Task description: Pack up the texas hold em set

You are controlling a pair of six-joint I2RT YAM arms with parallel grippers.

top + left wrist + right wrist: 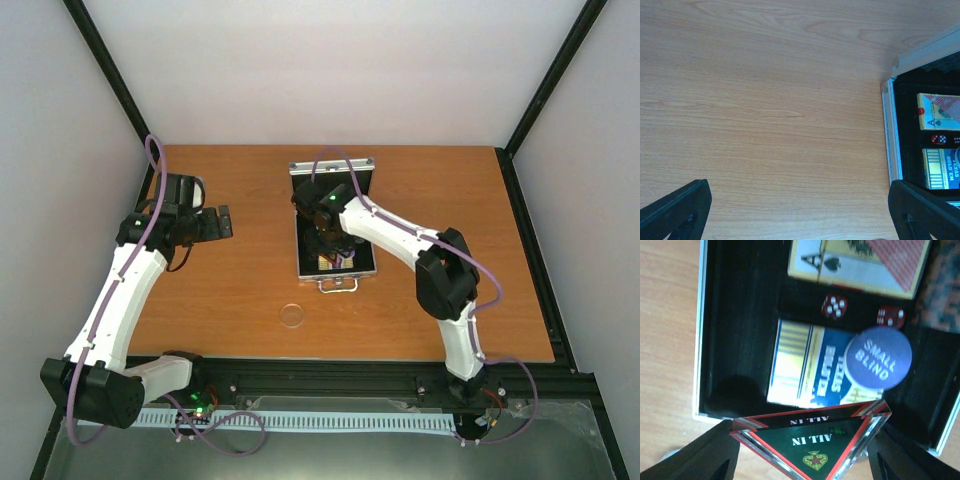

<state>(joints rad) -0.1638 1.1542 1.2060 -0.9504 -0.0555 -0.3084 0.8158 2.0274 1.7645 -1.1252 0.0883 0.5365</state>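
Observation:
The triangle is above the case's near rim, so my right gripper must lower it about 6 cm and move it about 4 cm outward, toward the deck's free striped end, before opening.
The silver case (365, 262) lies open at the table's middle, lid (333, 172) raised at the back. My right gripper (805, 447) hangs over the case's near end, shut on the black "ALL IN" triangle (815, 437), whose corners rest against both fingers. Below it in the black lining lie the blue-yellow deck (805, 365) with the blue "SMALL BLIND" disc (879, 357) on top, two red dice (834, 306), the pink deck (860, 260) and brown chips (940, 280). A clear disc (292, 315) lies on the wood in front of the case. My left gripper (800, 215) is open over bare wood, left of the case (887, 130).
The wooden table (250, 290) ends in a black frame rail (350, 370) along the near side. White walls with black corner posts (115, 80) enclose the back and sides. The left arm (125, 290) reaches along the table's left edge.

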